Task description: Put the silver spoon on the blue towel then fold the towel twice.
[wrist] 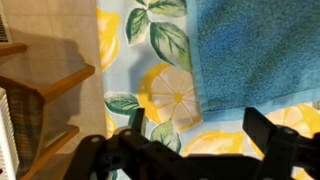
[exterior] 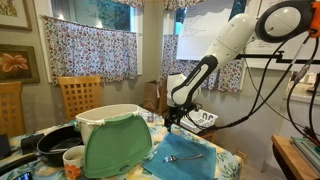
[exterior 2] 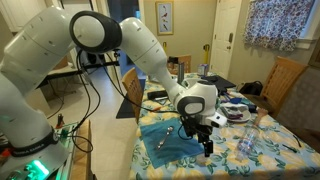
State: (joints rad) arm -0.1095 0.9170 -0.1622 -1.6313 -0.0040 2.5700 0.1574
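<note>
My gripper grabs the blue towel [exterior: 180,158] by its corner next, apart from the silver spoon, to draw that corner across and fold the towel.
The blue towel [exterior: 180,158] [exterior 2: 172,146] lies flat on the lemon-print tablecloth in both exterior views. The silver spoon [exterior: 186,157] [exterior 2: 164,139] lies on top of it. My gripper [exterior: 172,122] [exterior 2: 198,140] hangs over the towel's edge, apart from the spoon. In the wrist view only a corner of the towel [wrist: 255,50] shows at the upper right, and the spoon is out of view there. The gripper [wrist: 198,128] is open, with the towel's corner and the lemon-print tablecloth showing between its dark fingers [wrist: 262,126].
A white bin [exterior: 108,116] with a green lid [exterior: 117,148] leaning on it stands beside the towel. A black pan [exterior: 55,143] and a mug [exterior: 73,157] sit nearby. A wooden chair [wrist: 50,90] stands by the table edge. Clutter [exterior 2: 235,105] crowds the far side.
</note>
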